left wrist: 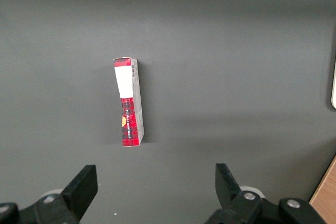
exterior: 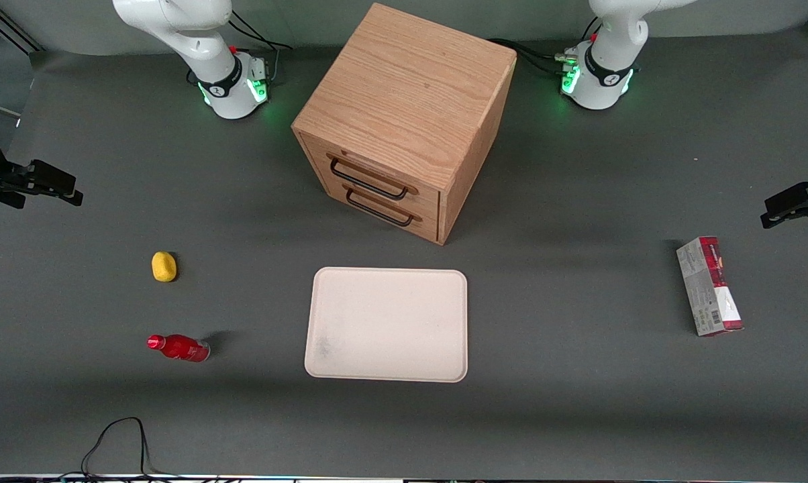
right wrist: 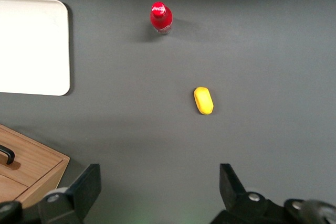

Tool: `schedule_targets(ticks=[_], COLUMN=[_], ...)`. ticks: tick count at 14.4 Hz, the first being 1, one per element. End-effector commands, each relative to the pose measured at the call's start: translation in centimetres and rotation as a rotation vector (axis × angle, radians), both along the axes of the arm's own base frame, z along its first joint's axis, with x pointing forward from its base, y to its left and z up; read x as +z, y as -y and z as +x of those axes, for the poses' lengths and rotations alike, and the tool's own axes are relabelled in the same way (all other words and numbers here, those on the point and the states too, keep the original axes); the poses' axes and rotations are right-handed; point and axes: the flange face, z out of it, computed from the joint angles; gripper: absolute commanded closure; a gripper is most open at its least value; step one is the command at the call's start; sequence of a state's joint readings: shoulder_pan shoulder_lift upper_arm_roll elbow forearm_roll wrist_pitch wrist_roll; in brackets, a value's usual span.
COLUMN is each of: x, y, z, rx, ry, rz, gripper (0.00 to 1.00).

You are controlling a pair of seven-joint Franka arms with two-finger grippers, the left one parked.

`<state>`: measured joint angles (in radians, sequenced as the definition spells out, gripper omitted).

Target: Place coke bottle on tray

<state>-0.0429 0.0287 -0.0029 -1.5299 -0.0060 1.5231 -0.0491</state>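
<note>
I need to grab the coke bottle by its top, around the cap, so that I can set it on the tray.
The coke bottle, small and all red with a shiny cap, stands on the grey table toward the working arm's end, apart from the tray. It also shows in the right wrist view, cap up. The cream-pink tray lies bare in front of the cabinet, and part of it shows in the right wrist view. My gripper hangs open and empty above the table's working-arm end, farther from the front camera than the bottle. In its own view the gripper is well away from the bottle.
A small yellow lump lies between the gripper and the bottle. A wooden cabinet with two drawers stands mid-table. A red-and-grey carton lies toward the parked arm's end.
</note>
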Motion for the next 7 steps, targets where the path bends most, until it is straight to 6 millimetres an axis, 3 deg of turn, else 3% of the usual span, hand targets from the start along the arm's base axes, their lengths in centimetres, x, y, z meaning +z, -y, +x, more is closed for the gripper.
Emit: schedule_targets(ticks=[1, 7], x=[0.49, 0.39], y=[0.06, -0.01], z=[-0.24, -0.28], rx=[0.021, 0.030], ry=[0.003, -0.001], rz=[0.002, 0.001], gripper=[0.00, 0.00])
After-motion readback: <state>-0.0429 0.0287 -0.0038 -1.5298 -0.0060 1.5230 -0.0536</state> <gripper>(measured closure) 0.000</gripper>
